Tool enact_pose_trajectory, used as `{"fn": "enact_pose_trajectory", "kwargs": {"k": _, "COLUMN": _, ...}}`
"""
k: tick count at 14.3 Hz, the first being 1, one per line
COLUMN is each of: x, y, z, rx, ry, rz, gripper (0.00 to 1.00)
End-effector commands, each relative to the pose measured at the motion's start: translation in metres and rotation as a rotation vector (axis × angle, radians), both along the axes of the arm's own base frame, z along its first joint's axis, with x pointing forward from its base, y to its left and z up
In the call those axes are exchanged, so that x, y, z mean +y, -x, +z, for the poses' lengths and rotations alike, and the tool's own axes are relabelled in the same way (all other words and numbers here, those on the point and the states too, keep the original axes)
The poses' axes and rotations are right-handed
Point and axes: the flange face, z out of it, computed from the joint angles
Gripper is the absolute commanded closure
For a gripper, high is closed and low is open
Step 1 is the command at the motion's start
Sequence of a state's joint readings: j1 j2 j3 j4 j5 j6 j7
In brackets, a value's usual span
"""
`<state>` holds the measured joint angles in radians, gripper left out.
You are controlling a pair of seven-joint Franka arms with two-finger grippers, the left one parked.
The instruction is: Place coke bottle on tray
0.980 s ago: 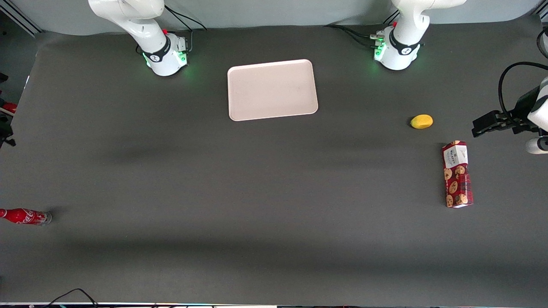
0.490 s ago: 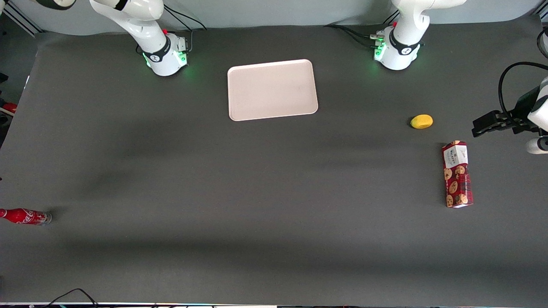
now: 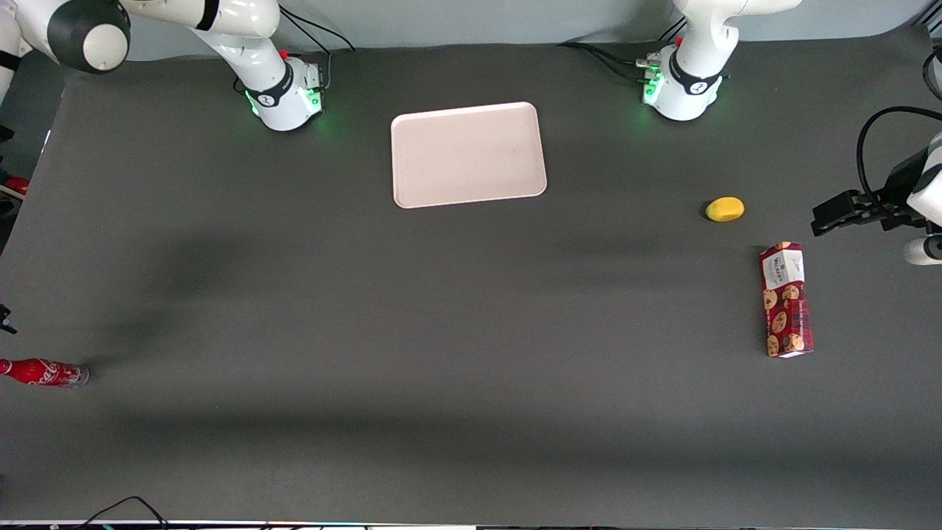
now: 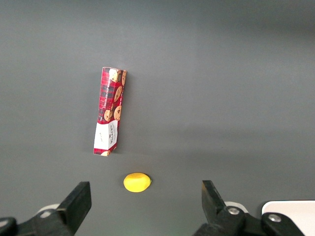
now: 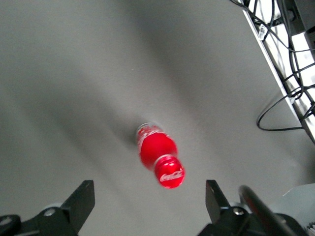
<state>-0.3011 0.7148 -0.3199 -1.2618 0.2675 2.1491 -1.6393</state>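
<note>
The bottle should be grabbed next by its capped neck (image 3: pixel 7 366) with my gripper, so that I can set the coke bottle on the tray (image 3: pixel 468 154).
The coke bottle (image 3: pixel 43 372), small and red with a clear base, sits at the table's edge toward the working arm's end, much nearer the front camera than the tray (image 3: pixel 468 154). In the right wrist view I look down on the coke bottle (image 5: pixel 158 154), its red cap with white script facing up. My gripper (image 5: pixel 149 202) hovers above the bottle, open, with nothing between its fingers (image 5: pixel 82 198). The cap shows a little way ahead of the fingertips. The pale pinkish tray lies flat between the two arm bases, with nothing on it.
A yellow lemon-like object (image 3: pixel 725 209) and a red cookie box (image 3: pixel 786 299) lie toward the parked arm's end of the table. Cables (image 5: pixel 283 105) hang off the table edge close to the bottle.
The working arm's elbow has swung into the front view, and its shadow on the table has slid toward the coke bottle. The bottle and tray have not moved.
</note>
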Motion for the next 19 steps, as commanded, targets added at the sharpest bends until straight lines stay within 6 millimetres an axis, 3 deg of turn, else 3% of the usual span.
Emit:
{"fn": "enact_pose_trajectory", "kwargs": {"k": 1, "x": -0.006, "y": -0.013, "z": -0.003, "rx": -0.026, "ry": -0.013, "rz": 0.053, "gripper": 0.0}}
{"fn": "enact_pose_trajectory", "kwargs": {"k": 4, "x": -0.022, "y": -0.008, "z": -0.026, "rx": -0.026, "ry": -0.049, "rz": 0.033, "gripper": 0.0}}
{"fn": "enact_pose_trajectory", "kwargs": {"k": 6, "x": -0.017, "y": -0.011, "z": -0.034, "rx": -0.022, "ry": -0.062, "rz": 0.044, "gripper": 0.0}}
{"fn": "enact_pose_trajectory", "kwargs": {"k": 7, "x": -0.017, "y": -0.012, "z": -0.034, "rx": -0.023, "ry": -0.06, "rz": 0.046, "gripper": 0.05}}
{"fn": "enact_pose_trajectory", "kwargs": {"k": 11, "x": -0.015, "y": -0.013, "z": -0.033, "rx": -0.024, "ry": -0.057, "rz": 0.067, "gripper": 0.45}}
{"fn": "enact_pose_trajectory", "kwargs": {"k": 15, "x": -0.014, "y": -0.015, "z": -0.03, "rx": -0.025, "ry": -0.048, "rz": 0.075, "gripper": 0.68}}
{"fn": "enact_pose_trajectory", "kwargs": {"k": 18, "x": -0.012, "y": -0.015, "z": -0.026, "rx": -0.025, "ry": -0.042, "rz": 0.08, "gripper": 0.95}}
{"fn": "enact_pose_trajectory", "kwargs": {"k": 19, "x": -0.009, "y": -0.017, "z": -0.019, "rx": -0.029, "ry": -0.041, "rz": 0.082, "gripper": 0.97}}
